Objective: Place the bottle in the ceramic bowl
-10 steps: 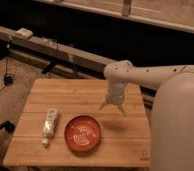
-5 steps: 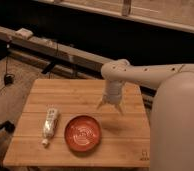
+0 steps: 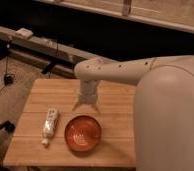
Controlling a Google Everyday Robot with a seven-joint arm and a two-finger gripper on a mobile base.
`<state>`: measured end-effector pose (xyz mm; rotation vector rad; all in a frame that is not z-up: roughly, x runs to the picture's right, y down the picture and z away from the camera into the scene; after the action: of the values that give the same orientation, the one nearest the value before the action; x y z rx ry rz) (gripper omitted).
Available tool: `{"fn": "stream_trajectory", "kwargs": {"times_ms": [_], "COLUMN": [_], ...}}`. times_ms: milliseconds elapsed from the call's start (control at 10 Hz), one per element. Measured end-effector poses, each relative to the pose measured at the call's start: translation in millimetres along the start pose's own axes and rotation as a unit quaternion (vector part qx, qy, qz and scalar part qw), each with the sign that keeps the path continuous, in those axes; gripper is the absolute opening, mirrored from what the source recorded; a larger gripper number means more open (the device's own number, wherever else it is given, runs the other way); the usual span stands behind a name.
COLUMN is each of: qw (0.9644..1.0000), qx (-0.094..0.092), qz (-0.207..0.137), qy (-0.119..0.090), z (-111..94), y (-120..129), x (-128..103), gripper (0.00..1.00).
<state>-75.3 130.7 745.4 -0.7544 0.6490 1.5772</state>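
My gripper will next set the small white bottle in the ceramic bowl point(image 3: 83, 134), and it will grab the small white bottle by its body point(image 3: 52, 122) for that.
The white squeeze bottle point(image 3: 49, 125) lies on its side at the left of the wooden table point(image 3: 115, 100), cap end toward the front edge. The red-orange ceramic bowl point(image 3: 83, 134) sits just right of it, empty. My gripper point(image 3: 86, 106) hangs from the white arm above the table's middle, just behind the bowl's far rim and right of the bottle. Its two fingers point down, spread apart, and hold nothing.
My white arm and body point(image 3: 165, 100) fill the right side of the view. A dark low ledge point(image 3: 45, 47) runs behind the table. Patterned carpet point(image 3: 10, 95) lies to the left, with a small dark object and cable on it.
The gripper has shifted left and slightly forward across the table, nearer the bowl's far rim. The bottle and bowl have not moved.
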Motion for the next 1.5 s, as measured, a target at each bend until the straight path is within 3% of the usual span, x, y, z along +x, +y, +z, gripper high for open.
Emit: {"fn": "stream_trajectory", "kwargs": {"times_ms": [300, 500, 800, 1300, 1500], "qw": [0.9982, 0.9959, 0.9931, 0.9839, 0.9821], "qx": [0.000, 0.000, -0.002, -0.007, 0.001], "qz": [-0.060, -0.090, -0.117, -0.178, -0.188], "qy": [0.001, -0.001, -0.004, -0.009, -0.010], "z": [10.6, 22.1, 34.8, 54.6, 71.2], "y": [52.9, 80.4, 101.3, 161.3, 169.3], "x": [24.0, 28.3, 31.4, 36.4, 30.6], "gripper": [0.80, 0.80, 0.80, 0.80, 0.80]}}
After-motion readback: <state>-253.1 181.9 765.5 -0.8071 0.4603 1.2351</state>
